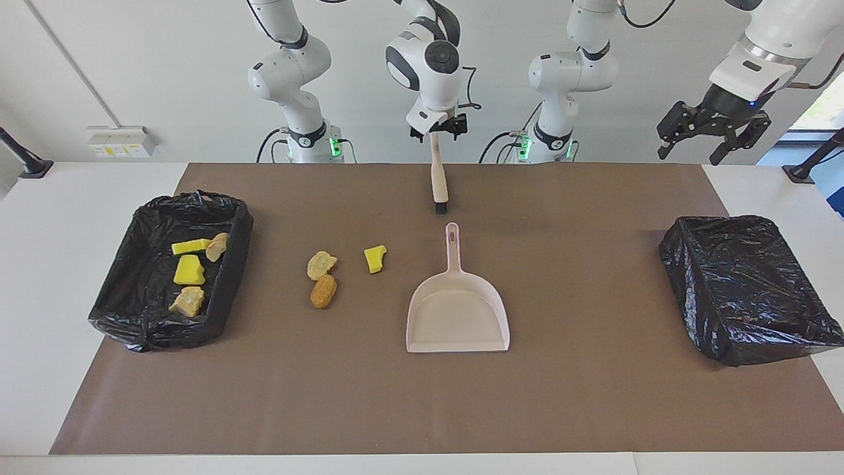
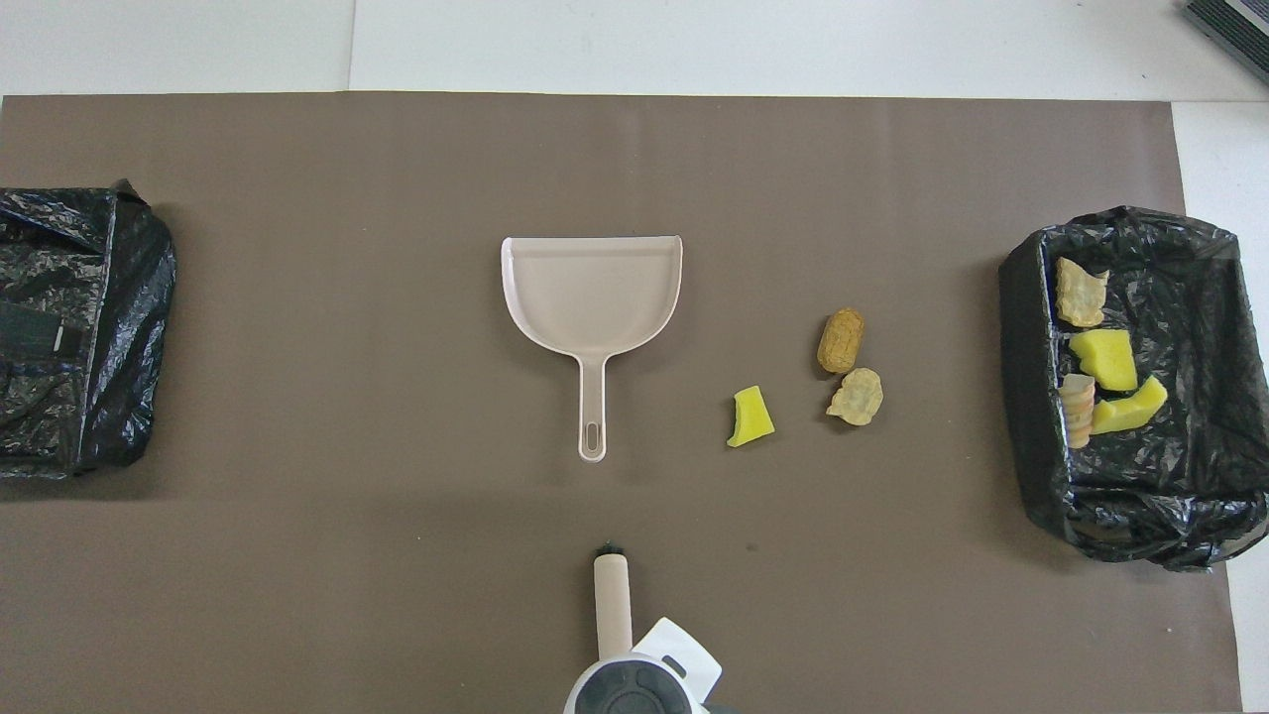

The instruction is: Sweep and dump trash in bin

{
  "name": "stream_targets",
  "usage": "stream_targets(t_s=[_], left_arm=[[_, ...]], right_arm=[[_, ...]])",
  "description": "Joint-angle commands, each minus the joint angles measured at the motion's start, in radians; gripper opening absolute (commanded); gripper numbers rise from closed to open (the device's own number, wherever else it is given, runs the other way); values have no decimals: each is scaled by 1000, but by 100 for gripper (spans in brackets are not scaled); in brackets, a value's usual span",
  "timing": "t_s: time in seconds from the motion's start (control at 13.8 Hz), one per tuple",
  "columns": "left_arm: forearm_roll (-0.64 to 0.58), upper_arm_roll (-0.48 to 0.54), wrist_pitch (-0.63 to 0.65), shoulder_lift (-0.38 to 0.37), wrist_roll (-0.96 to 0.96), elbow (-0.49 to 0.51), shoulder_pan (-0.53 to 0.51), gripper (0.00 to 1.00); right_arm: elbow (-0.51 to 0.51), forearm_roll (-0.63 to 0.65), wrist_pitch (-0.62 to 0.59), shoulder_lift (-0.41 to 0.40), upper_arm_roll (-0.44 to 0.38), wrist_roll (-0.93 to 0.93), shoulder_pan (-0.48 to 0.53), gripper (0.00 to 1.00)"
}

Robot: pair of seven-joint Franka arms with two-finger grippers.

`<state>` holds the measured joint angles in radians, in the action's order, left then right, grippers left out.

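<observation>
My left gripper grips the pale pink dustpan by its handle [image 2: 592, 409] next. That leaves the pale pink dustpan's wide pan [image 2: 592, 290] free to catch swept trash.
Three pieces of trash lie on the brown mat: a yellow sponge chunk [image 1: 375, 258] [image 2: 750, 417], a tan lump [image 1: 321, 264] [image 2: 856, 397] and a golden-brown lump [image 1: 324, 291] [image 2: 841, 340]. Several more scraps [image 1: 189, 270] [image 2: 1102, 359] lie in the black-lined bin [image 1: 235, 254] [image 2: 1021, 347] at the right arm's end. My right gripper [image 1: 435, 132] is raised over the mat's robot-side edge, shut on a cream brush [image 1: 438, 181] [image 2: 612, 605] that hangs bristles down. My left gripper [image 1: 707, 140] waits high over the left arm's end, open with nothing in it.
A pale pink dustpan [image 1: 458, 316] [image 2: 593, 288] lies flat mid-mat, with nothing in it and its handle toward the robots. A second black-bagged bin [image 1: 745, 290] [image 2: 79, 327] sits at the left arm's end.
</observation>
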<state>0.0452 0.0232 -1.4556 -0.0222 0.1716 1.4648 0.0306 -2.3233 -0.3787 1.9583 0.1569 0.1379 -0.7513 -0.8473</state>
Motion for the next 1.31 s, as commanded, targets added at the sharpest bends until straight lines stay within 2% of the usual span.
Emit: stream_targets(t_s=[0.0,0.44,0.58,0.65,0.8,0.94,1.02,1.09,1.23], left_arm=[[-14,-9,15,-7,6,-6,-12,100],[-14,-9,14,-7,5,-6,-12,100],[-14,-12,14,-5,5,-6,-3,100],[-13,-13,21,-7,0,-6,-1,100],[-13,-25,26,-8,-3,-3,8,100],[-13,-45,-46,-7,-3,12,37,100],[-13,-52,-93,-2,-21,29,64,100],[-13,-54,-132,8,-77,49,96,100],[-13,-55,-254,37,-200,98,173,100]], right_arm=[[-112,-29,115,41,-4,-45,-53,100],[-136,-32,189,1,-3,-51,-62,100],[-143,-32,226,-26,-3,-69,-97,100],[-145,-32,237,-33,-3,-69,-101,96],[-151,-32,235,-30,-3,-69,-102,82],[-151,-32,228,-30,-3,-69,-104,53],[-150,-32,225,-30,-3,-69,-104,44],[-149,-32,222,-31,-3,-69,-104,39],[-148,-32,215,-31,-3,-60,-104,16]])
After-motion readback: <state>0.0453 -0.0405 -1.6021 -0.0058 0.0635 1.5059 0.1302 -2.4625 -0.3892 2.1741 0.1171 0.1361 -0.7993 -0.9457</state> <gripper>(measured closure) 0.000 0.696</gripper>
